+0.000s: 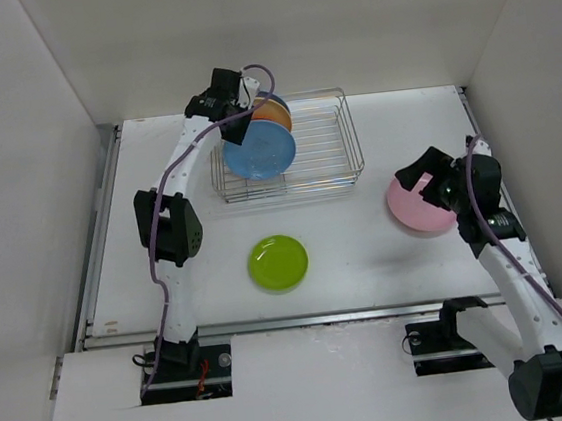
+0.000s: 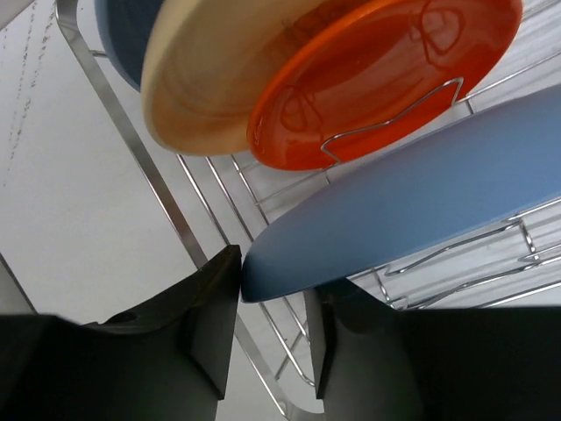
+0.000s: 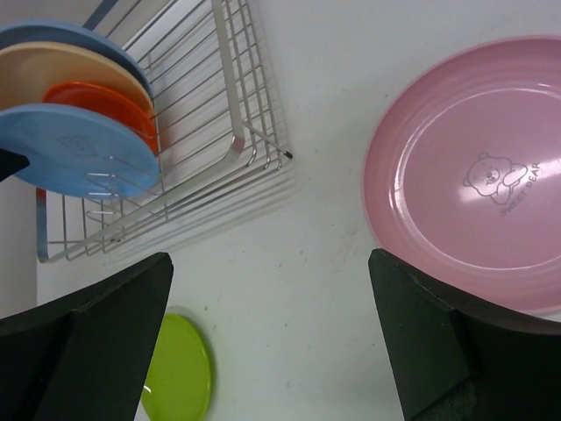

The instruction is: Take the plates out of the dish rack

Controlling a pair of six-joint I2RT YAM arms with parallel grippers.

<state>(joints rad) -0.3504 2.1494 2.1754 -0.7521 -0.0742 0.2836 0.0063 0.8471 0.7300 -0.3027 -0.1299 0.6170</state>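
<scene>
The robot next needs to grip the blue plate's rim with its right gripper, opposite its left gripper, to unload the front blue plate (image 1: 260,152) onto the pink plate.
The wire dish rack (image 1: 329,145) stands at the back of the table with several plates upright at its left end. A blue plate (image 1: 260,152) is in front, with an orange-red one (image 2: 377,79), a beige one (image 2: 210,79) and another blue one (image 2: 123,35) behind it. My left gripper (image 1: 241,119) reaches down over the rack's left end. Its fingers press either side of the front blue plate's (image 2: 421,193) rim. A lime green plate (image 1: 278,262) lies flat on the table. The pink plate (image 1: 417,211) lies at the right. My right gripper (image 1: 421,184) hovers open over the pink plate's left edge, holding nothing.
White walls enclose the table on three sides. The rack's right half (image 1: 338,129) holds only bare wire dividers. In the right wrist view the rack's corner (image 3: 285,156) sits left of the pink plate (image 3: 473,175), and the green plate (image 3: 180,368) is at the lower left.
</scene>
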